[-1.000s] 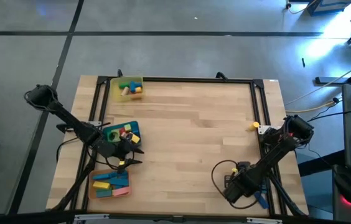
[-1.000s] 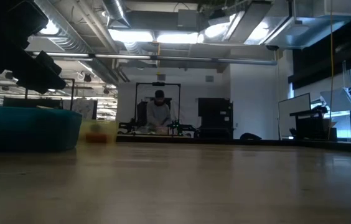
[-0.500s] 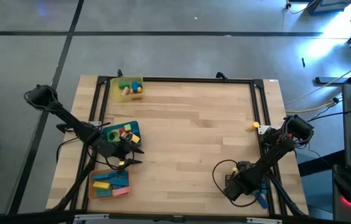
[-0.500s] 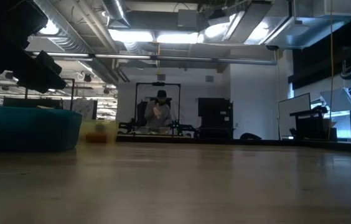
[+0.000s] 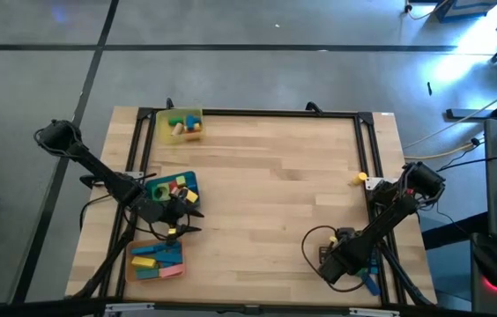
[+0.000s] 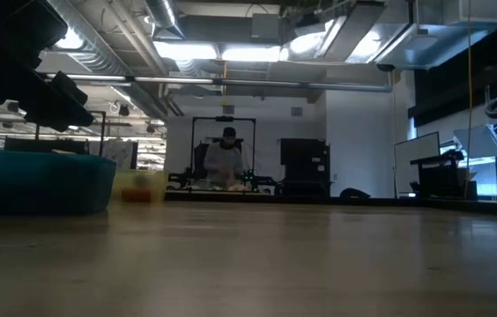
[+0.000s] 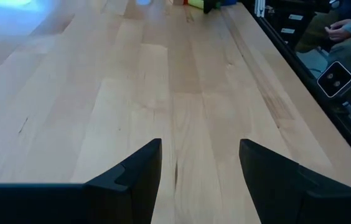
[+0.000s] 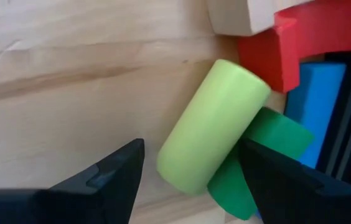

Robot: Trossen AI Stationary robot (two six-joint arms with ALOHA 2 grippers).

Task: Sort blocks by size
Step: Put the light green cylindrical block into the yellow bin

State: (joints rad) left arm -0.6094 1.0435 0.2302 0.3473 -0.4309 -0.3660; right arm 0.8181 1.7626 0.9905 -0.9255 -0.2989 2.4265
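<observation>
My right gripper reaches the light green cylinder next and grabs its curved side [image 8: 203, 134], so the light green cylinder can be lifted and carried toward the yellow bin.
My right gripper [image 5: 335, 269] hangs open near the table's near right corner, pointing down at a heap of blocks. In the right wrist view its fingers [image 8: 191, 152] stand on either side of the near end of a light green cylinder [image 8: 216, 118], apart from it. The cylinder lies on the wood and against a dark green block [image 8: 266, 155], next to a red arch block [image 8: 306, 37], a blue block [image 8: 315, 99] and a pale wooden block [image 8: 244, 12]. My left gripper [image 5: 191, 216] is open and empty over bare wood [image 7: 200, 149] between the blue and orange trays.
A yellow tray [image 5: 181, 123] with blocks stands at the far left, a blue tray [image 5: 171, 187] with blocks at the left, an orange tray [image 5: 156, 261] with blocks at the near left. A yellow block [image 5: 360, 178] lies near the right edge. A black frame [image 5: 361, 141] rims the table.
My right arm has shifted a little above the heap of blocks, and its cable loop has come into the low view at the right edge. The blocks and my left arm have kept still.
</observation>
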